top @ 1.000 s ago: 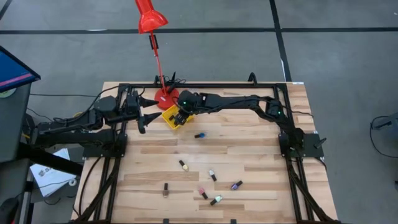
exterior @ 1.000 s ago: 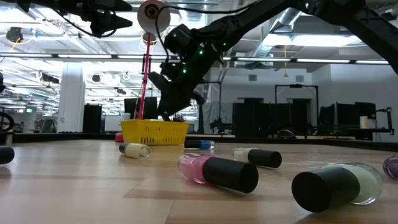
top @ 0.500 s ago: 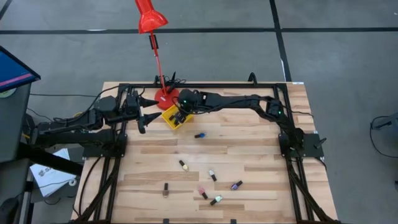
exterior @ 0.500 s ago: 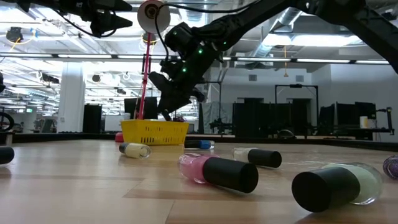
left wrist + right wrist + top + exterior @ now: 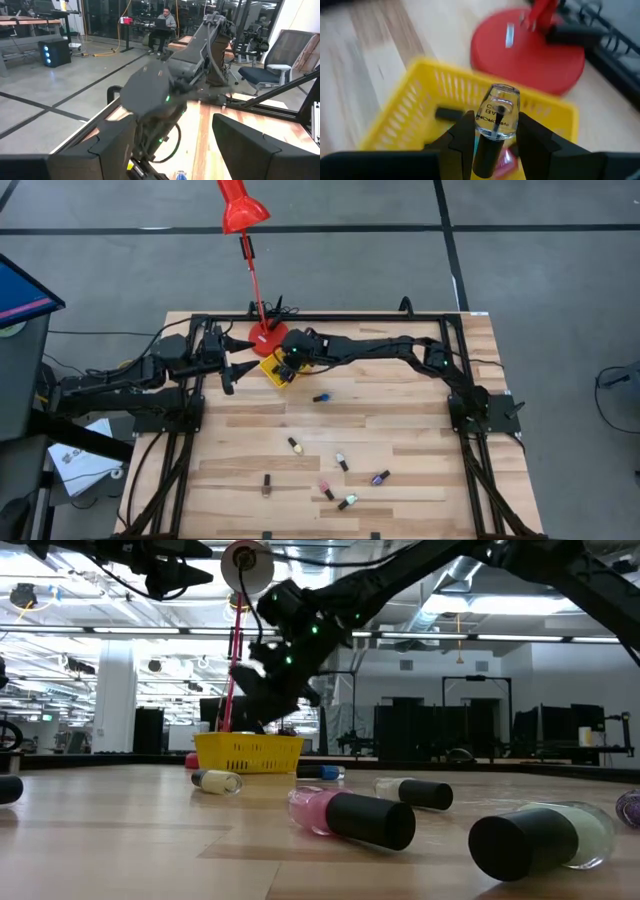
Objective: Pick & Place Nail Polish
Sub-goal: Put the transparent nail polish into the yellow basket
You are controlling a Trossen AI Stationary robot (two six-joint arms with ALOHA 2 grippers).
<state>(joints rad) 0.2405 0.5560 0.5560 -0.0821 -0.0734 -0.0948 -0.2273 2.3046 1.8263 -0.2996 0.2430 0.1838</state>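
Observation:
The clear bottle is held right over the yellow tray's [image 5: 270,364] [image 5: 480,82] opening, so the robot's right gripper needs to open.
My right gripper [image 5: 286,364] hangs over the yellow tray [image 5: 274,372] at the table's far side and is shut on a clear nail polish bottle [image 5: 498,111] with a dark cap. The tray [image 5: 415,112] holds a few bottles, one with a dark cap [image 5: 448,114]. My left gripper [image 5: 232,360] is open and empty just left of the tray. Several more bottles lie on their sides on the table, among them a blue one [image 5: 321,397], a pink one [image 5: 348,817] and a green one [image 5: 540,837]. My right gripper pinches the bottle between its two fingers at the dark cap [image 5: 487,148], just below the glass body. The clear body [image 5: 499,107] sticks out past the fingertips, pointing down at the tray. The bottle is lifted clear, above the tray's inside.
A red lamp stands on its round base [image 5: 268,336] right behind the tray, its pole [image 5: 232,670] rising beside my right gripper. A black frame [image 5: 330,318] runs round the table. The loose bottles lie in the near middle; bare wood shows left and right of them.
My right gripper has moved a little toward the table's left and far edge with the bottle, farther over the yellow tray, and has tipped somewhat. It stays shut on the bottle.

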